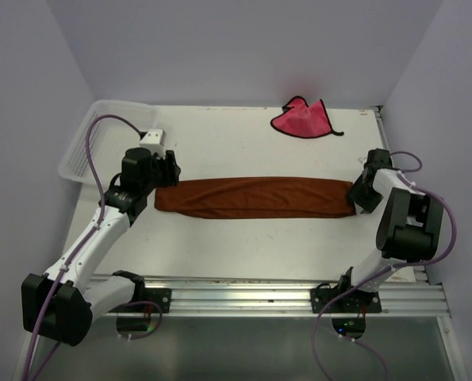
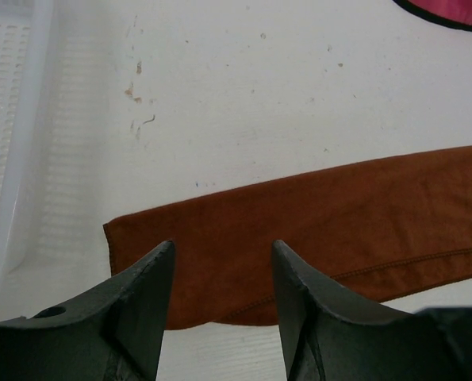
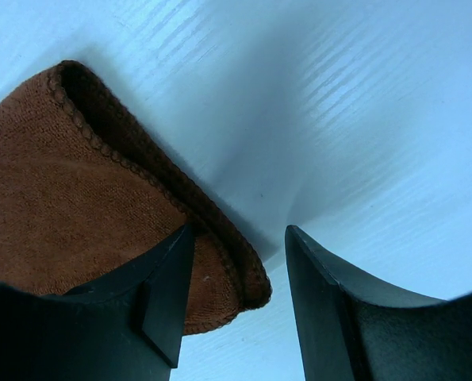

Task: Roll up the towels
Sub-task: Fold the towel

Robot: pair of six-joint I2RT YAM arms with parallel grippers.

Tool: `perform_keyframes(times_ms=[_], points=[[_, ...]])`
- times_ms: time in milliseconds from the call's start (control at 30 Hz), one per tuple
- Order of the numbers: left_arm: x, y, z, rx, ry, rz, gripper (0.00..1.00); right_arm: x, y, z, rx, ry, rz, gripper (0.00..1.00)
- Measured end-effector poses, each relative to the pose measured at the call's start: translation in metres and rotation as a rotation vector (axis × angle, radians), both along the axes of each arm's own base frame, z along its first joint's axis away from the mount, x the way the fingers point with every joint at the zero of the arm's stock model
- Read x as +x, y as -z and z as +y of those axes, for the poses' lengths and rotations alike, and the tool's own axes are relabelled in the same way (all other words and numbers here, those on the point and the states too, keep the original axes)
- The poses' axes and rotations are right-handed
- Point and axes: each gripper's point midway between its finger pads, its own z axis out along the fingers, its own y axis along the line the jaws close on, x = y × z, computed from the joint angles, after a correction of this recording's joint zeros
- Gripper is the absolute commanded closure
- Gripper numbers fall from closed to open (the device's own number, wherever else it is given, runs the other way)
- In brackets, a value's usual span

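Observation:
My right gripper should close and would hold the rust-orange-brown towel [image 1: 255,197]: one finger dents the towel.
The rust-orange-brown towel [image 1: 255,197] lies folded into a long flat strip across the middle of the table. My left gripper [image 1: 166,168] is open just above its left end [image 2: 220,238], holding nothing. My right gripper [image 1: 361,190] is open at the towel's right end; the folded corner [image 3: 101,214] lies partly between the jaws, which are not closed on it. The pink-red towel [image 1: 301,121] with dark edging lies crumpled at the back right, and its edge shows in the left wrist view [image 2: 450,9].
A white plastic mesh basket [image 1: 101,135] stands at the back left corner, close to my left arm; it shows at the left of the left wrist view [image 2: 5,119]. A metal rail [image 1: 283,292] runs along the near edge. Walls enclose the table.

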Motion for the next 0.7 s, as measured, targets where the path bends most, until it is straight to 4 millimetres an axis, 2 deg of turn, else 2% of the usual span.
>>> perform_keyframes(times_ms=[100,233,300,433,500,600,700], points=[[0.000,-0.001,0.000,-0.001,0.001,-0.002,0.44,0.001,0.006,0.002,0.015,-0.005,0.008,0.50],[-0.001,-0.001,-0.001,-0.002,0.004,-0.002,0.44,0.005,0.006,0.006,0.035,-0.012,-0.011,0.70],[-0.001,-0.001,-0.001,-0.002,0.005,-0.002,0.44,0.007,0.007,0.007,0.043,-0.012,-0.018,0.75],[-0.001,-0.001,-0.001,0.004,0.008,-0.003,0.44,0.009,0.007,0.010,0.061,-0.011,-0.032,0.94],[-0.001,-0.001,0.000,0.009,0.011,-0.005,0.44,0.010,0.007,0.011,0.067,-0.008,-0.035,1.00],[-0.001,-0.001,0.000,0.012,0.012,-0.005,0.44,0.007,0.006,0.007,0.056,0.006,-0.025,1.00],[-0.001,0.000,0.000,0.014,0.013,-0.005,0.44,-0.004,0.002,-0.006,0.000,0.039,0.021,1.00]])
